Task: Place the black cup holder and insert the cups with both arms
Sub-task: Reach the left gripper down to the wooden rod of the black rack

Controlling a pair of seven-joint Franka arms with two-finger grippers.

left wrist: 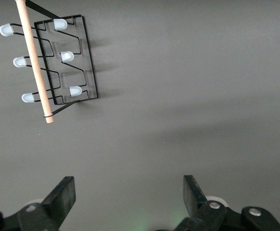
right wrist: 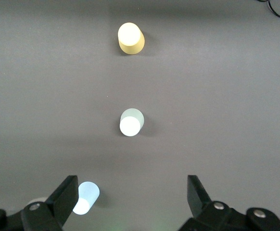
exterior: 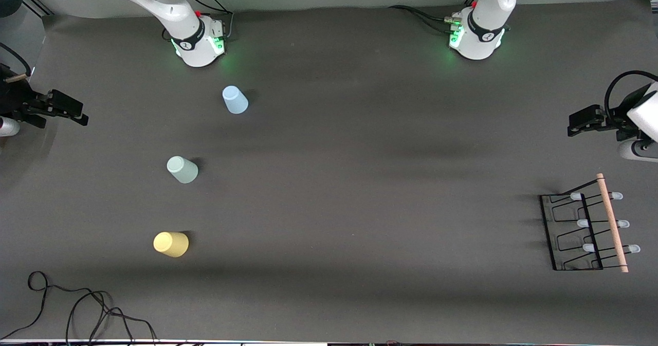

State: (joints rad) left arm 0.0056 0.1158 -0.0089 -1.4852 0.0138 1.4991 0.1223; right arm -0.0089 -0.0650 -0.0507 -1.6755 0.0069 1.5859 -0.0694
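I will place the black cup holder ready for the cups, so next I will grab it with my left gripper by its wooden rod [exterior: 611, 222] [left wrist: 34, 60].
The black cup holder [exterior: 583, 231] lies on the table at the left arm's end, its wooden rod [exterior: 611, 222] toward the table's edge; it also shows in the left wrist view [left wrist: 58, 65]. Three cups stand upside down at the right arm's end: light blue [exterior: 235, 99], mint green [exterior: 182, 169] and yellow [exterior: 171, 244]. The right wrist view shows the light blue [right wrist: 85, 198], mint green [right wrist: 131, 122] and yellow [right wrist: 130, 38] cups. My left gripper [exterior: 581, 123] is open and empty, held high by the table's edge [left wrist: 129, 195]. My right gripper [exterior: 72, 112] is open and empty at the other edge [right wrist: 133, 195].
Black cables [exterior: 77, 307] lie coiled on the table at the corner nearest the front camera, toward the right arm's end. The two arm bases [exterior: 198, 40] [exterior: 475, 37] stand at the table's back edge. The dark mat [exterior: 360, 181] covers the table.
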